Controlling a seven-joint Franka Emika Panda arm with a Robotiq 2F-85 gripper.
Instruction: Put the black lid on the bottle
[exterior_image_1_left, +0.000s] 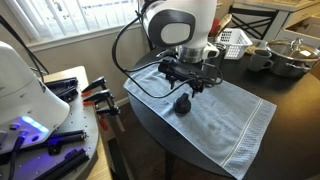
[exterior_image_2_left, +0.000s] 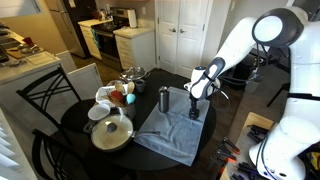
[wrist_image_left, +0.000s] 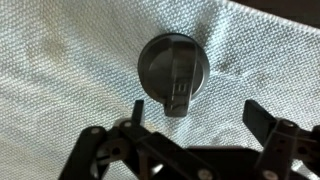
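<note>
The black lid has a raised bar handle. My gripper should come to the lid from above and grab it by that handle, so the lid's bottom is free to go on the bottle.
The black lid lies on a pale woven towel, seen from above in the wrist view, with a raised bar handle across its top. It also shows in both exterior views. My gripper is open and empty. It hovers just above and slightly to one side of the lid, and its fingers do not touch the lid. In both exterior views the gripper points down over the towel. The dark grey bottle stands upright on the towel's far part, a short way from the lid.
The towel covers part of a round dark table. A glass-lidded pot, a white bowl and a metal pot of utensils crowd one side. A grey mug and white basket stand nearby. A black chair stands next to the table.
</note>
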